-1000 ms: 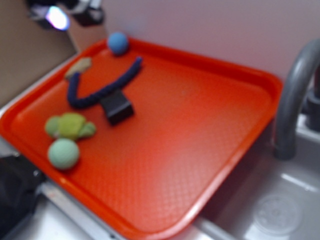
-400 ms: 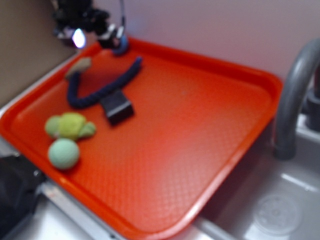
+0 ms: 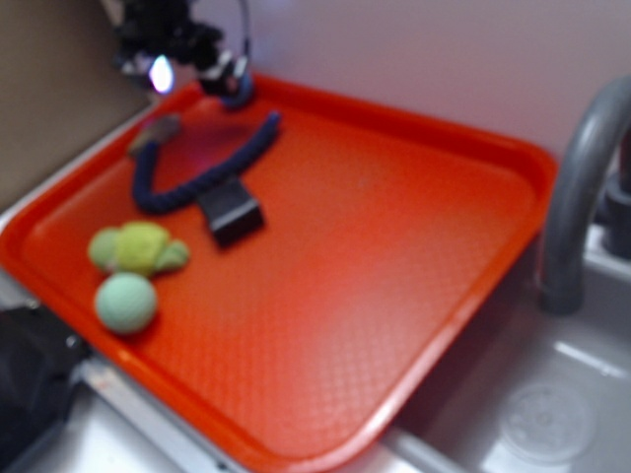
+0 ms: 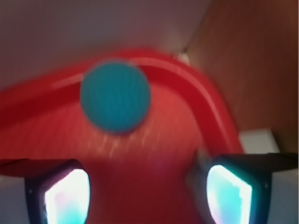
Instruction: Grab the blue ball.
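My gripper needs to lower about 3 cm and move about 3 cm across toward the blue ball (image 4: 115, 95) first, and then close on the ball. My fingers are short of the ball, with only empty red tray between them.
The blue ball (image 4: 115, 95) lies in the far corner of the red tray (image 4: 212, 116), close to its raised rim. In the wrist view it sits ahead of my gripper (image 4: 147, 196), whose two glowing fingers (image 4: 60, 196) stand wide apart with tray and part of a tan object, by the right finger, between them. From the exterior view my gripper (image 3: 225, 84) hangs right over that corner. It covers most of the blue ball (image 3: 240, 98), of which only a dark sliver shows.
On the red tray (image 3: 394, 296) lie a dark navy rope (image 3: 197, 177), a black block (image 3: 229, 215), a yellow-green plush toy (image 3: 138, 246) and a mint-green ball (image 3: 125, 302). A wall stands just behind the tray. A grey faucet (image 3: 577, 187) and a sink are at the right.
My gripper has come down from the upper left onto the tray's far corner and now covers the blue ball, which was in plain sight a second ago. The other objects have not moved.
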`<action>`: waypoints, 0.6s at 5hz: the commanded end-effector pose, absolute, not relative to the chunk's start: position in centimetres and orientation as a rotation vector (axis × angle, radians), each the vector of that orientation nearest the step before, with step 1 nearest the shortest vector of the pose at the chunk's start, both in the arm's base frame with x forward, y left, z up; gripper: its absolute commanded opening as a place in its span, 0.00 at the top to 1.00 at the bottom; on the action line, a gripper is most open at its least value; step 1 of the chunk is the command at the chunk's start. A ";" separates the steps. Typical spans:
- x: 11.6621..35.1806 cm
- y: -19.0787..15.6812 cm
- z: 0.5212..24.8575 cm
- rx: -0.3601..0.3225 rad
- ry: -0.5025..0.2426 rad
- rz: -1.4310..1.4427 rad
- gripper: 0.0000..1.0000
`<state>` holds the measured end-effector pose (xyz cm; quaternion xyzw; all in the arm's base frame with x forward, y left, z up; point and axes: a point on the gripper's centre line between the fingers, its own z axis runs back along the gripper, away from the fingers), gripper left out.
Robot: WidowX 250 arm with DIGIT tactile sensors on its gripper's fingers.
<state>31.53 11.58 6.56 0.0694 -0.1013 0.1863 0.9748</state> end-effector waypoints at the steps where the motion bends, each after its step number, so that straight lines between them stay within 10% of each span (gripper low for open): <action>1: 34.3 12.4 8.5 0.145 -0.279 0.340 0.00; 3: 36.2 10.9 7.5 0.185 -0.282 0.266 0.00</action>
